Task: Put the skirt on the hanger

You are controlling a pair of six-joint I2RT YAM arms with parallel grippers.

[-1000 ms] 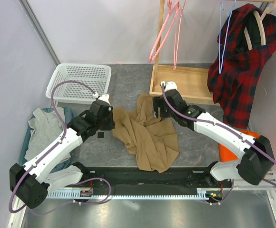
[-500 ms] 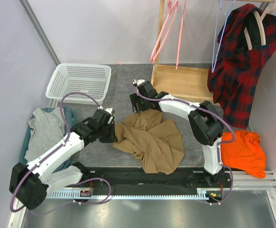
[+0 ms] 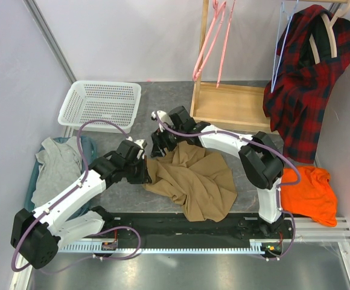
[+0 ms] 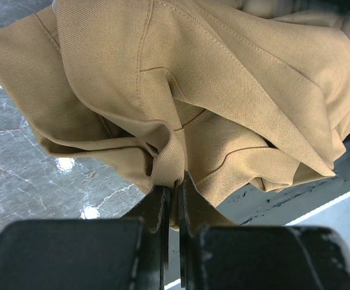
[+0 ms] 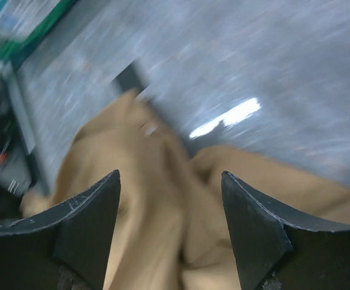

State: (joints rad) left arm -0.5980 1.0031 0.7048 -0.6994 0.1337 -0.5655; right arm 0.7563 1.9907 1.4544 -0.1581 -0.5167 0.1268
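Note:
My right gripper grabs the skirt (image 3: 196, 181) by its stitched waist edge (image 3: 155, 159) next, apart from my left gripper's fold, to spread the skirt for the hanger.
The tan-brown skirt (image 3: 196, 181) lies crumpled on the grey table between the arms. My left gripper (image 3: 143, 172) is shut on a fold at the skirt's left edge; the left wrist view shows the cloth (image 4: 223, 103) pinched between the fingers (image 4: 158, 208). My right gripper (image 3: 161, 142) is open above the skirt's upper left part; in the blurred right wrist view the skirt (image 5: 157, 229) lies below the spread fingers (image 5: 256, 229). The pink hanger (image 3: 214, 39) hangs on the wooden rack at the back.
A white basket (image 3: 101, 104) stands at the back left. A grey garment (image 3: 57, 166) lies at the left. A wooden rack base (image 3: 235, 106) is at the back. A red plaid shirt (image 3: 305, 78) hangs on a pale wooden hanger beside a light-blue hanger (image 3: 282, 45). An orange cloth (image 3: 308, 193) lies at the right.
My right arm has swung left from the skirt's right side to its upper left. The left gripper has drawn the skirt's left edge toward the near side, and the skirt has spread.

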